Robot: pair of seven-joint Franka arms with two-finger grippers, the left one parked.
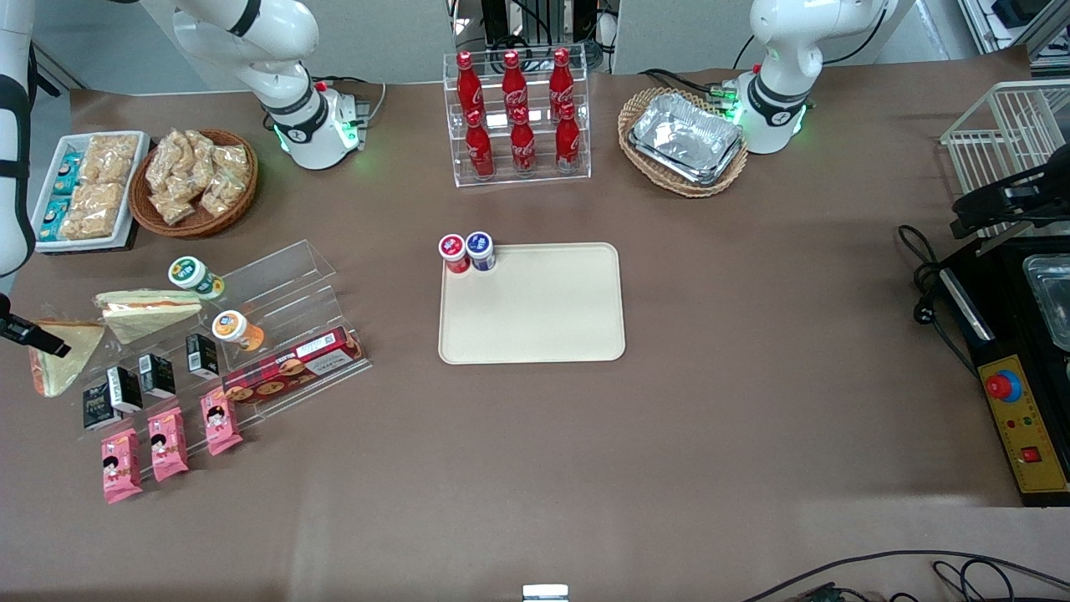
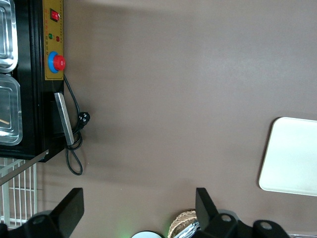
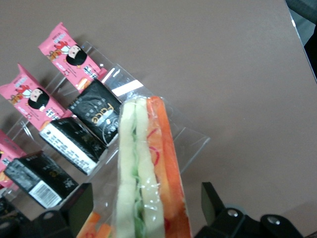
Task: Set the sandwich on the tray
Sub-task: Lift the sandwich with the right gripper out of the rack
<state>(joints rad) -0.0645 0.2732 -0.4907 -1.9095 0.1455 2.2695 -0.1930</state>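
Observation:
Next, my gripper closes on the two bread sides of the sandwich (image 1: 67, 355), since they lie flat and facing while the sandwich's outer edges slope to a corner.
The sandwich (image 1: 67, 355), a clear-wrapped wedge of pale bread with orange-red and green filling (image 3: 148, 163), lies at the working arm's end of the table, on the acrylic snack rack. My right gripper (image 1: 32, 334) hangs right over it. In the right wrist view the gripper (image 3: 146, 201) is open, one finger (image 3: 81, 203) on each side of the wedge with a gap between each finger and the wrap. The cream-beige tray (image 1: 535, 318) sits mid-table, far from the sandwich, and its corner shows in the left wrist view (image 2: 292, 156).
A longer wedge sandwich (image 1: 146, 309) lies beside the first. Black boxes (image 3: 94, 114), pink packets (image 1: 121, 464), a biscuit box (image 1: 288, 368) and small cups (image 1: 238, 329) fill the rack. Two cups (image 1: 468, 251) stand on the tray's corner. Cola bottles (image 1: 518, 117) and baskets stand farther off.

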